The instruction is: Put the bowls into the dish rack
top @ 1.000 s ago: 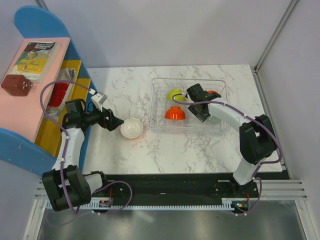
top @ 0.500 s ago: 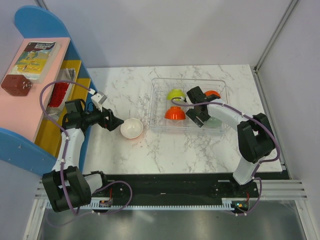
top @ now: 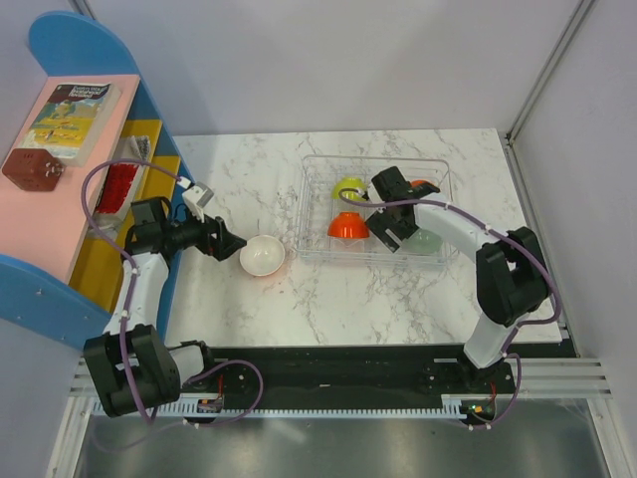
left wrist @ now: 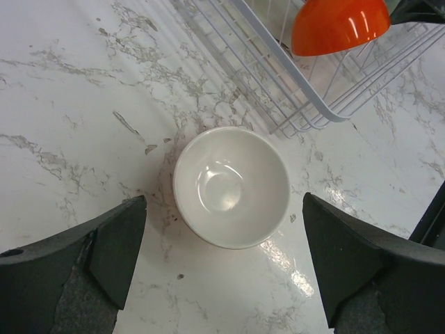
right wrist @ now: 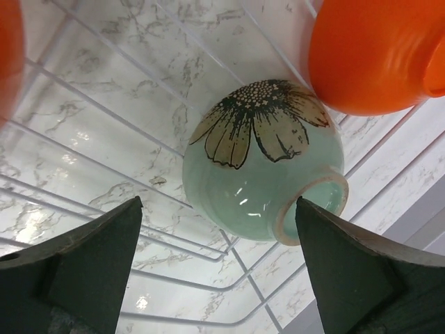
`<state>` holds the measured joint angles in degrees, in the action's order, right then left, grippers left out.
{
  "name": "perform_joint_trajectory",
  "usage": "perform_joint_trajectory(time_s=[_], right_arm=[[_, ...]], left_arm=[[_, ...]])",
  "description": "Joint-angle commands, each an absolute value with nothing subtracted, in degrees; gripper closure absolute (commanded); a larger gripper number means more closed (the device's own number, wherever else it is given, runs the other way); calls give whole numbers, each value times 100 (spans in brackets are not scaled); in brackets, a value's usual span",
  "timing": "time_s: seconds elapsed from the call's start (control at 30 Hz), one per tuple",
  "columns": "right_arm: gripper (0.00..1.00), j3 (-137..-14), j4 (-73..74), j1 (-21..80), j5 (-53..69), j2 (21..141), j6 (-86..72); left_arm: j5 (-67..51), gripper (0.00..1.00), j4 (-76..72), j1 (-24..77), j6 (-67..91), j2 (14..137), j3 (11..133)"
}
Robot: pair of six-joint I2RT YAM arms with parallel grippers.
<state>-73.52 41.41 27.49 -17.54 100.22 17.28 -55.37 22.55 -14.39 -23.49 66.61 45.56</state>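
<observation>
The left gripper grabs the white bowl's nearest rim next, which leaves the bowl's foot and opposite rim free for my right gripper.
The white wire dish rack (top: 439,257) holds a lime green bowl (top: 348,186), an orange bowl (top: 348,226), a red-orange bowl (top: 424,186) and a pale mint bowl (top: 427,240). My right gripper (top: 396,237) stands open inside the rack. In the right wrist view the mint bowl (right wrist: 261,163), with a flower on it, rests tilted on the rack wires (right wrist: 104,139) just beyond my open right gripper (right wrist: 217,202), next to an orange bowl (right wrist: 375,56). A white bowl (top: 262,256) sits upright on the table left of the rack. My left gripper (left wrist: 224,197) is open just short of this white bowl (left wrist: 231,186).
A blue shelf unit (top: 60,289) with a pink top, a book (top: 70,115) and yellow bins stands along the left edge of the marble table (top: 348,299). Grey walls close the back and right sides. The rack's near corner (left wrist: 316,111) lies just beyond the white bowl.
The right gripper's jaws have opened wide and let go of the mint bowl, which now rests in the rack. The left arm has not moved.
</observation>
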Motion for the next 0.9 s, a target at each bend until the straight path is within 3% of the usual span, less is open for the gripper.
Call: perform_joint_trajectory(time_s=[0.0, 0.3, 0.87], right_arm=[[2, -8015, 4534, 2760, -1319, 9441, 1661], [2, -8666, 4641, 2637, -721, 8833, 1406], [2, -8016, 4272, 2417, 527, 8280, 1608]], left_arm=[[-5275, 0, 2101, -1477, -2435, 6916, 4798], [-4896, 0, 2074, -1450, -2584, 7637, 4825], [-3534, 0, 1846, -589, -2689, 8569, 4746]])
